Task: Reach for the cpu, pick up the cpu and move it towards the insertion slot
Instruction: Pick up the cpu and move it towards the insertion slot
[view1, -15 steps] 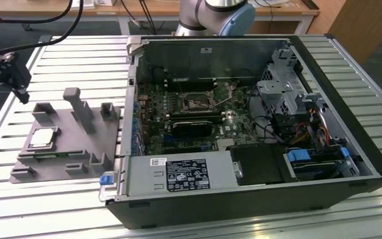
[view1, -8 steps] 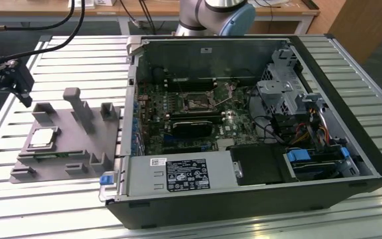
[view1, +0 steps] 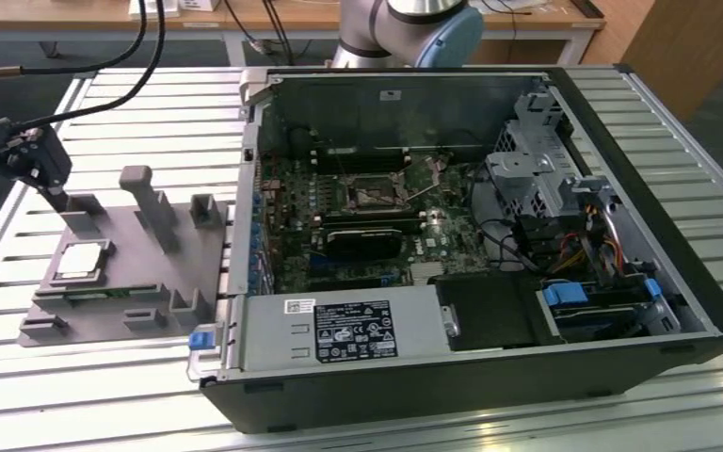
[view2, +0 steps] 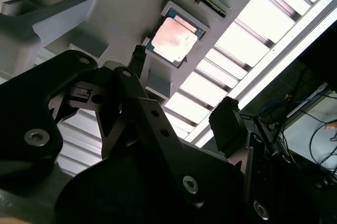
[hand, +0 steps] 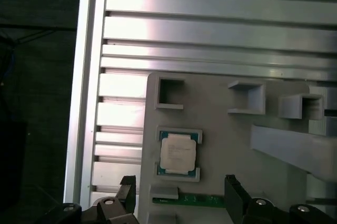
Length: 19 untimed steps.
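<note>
The grey holder's sides wrap around the cpu's ends. My gripper will therefore grip the cpu next by its open side edges between those sides.
The cpu [view1: 82, 261], a small silver square chip, lies flat in a recess of the grey plastic plate [view1: 129, 282] at the exterior view's left. My gripper [view1: 50, 184] hangs above the plate, up and slightly to the left of the chip, open and holding nothing. In both wrist views the cpu [hand: 178, 153] [view2: 174, 38] lies beyond the gripper [hand: 179, 192] [view2: 182, 83], between the lines of the two spread black fingers [hand: 233, 192], apart from both. The insertion slot [view1: 371, 193] is a dark square socket on the green motherboard inside the open computer case.
Upright grey blocks [view1: 151, 202] rise from the plate near the gripper. A green strip [hand: 195, 200] lies in the plate beside the chip. The open case [view1: 488, 311] holds a black card [view1: 361, 235], cables and a drive cage [view1: 531, 179]. A slatted aluminium table [view1: 700, 141] carries everything.
</note>
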Available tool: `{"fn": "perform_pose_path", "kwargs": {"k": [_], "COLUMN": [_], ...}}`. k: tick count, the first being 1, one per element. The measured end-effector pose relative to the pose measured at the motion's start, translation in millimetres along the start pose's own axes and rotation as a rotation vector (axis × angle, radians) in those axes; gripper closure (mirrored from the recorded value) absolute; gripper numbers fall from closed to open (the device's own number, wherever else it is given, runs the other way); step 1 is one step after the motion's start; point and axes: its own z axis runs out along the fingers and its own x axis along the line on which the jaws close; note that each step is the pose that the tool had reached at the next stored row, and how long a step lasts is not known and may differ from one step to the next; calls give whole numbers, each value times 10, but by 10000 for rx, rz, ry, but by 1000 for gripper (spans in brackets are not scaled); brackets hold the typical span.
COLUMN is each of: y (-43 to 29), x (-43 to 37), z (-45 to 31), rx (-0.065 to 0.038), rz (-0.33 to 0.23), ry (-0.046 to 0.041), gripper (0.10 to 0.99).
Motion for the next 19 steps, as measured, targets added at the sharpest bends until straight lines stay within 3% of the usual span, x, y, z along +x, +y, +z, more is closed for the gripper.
{"fn": "perform_pose_path", "kwargs": {"k": [19], "y": [-16], "x": [0], "z": [259], "rx": [-13], "rz": [0], "ry": [-1], "gripper": [325]}}
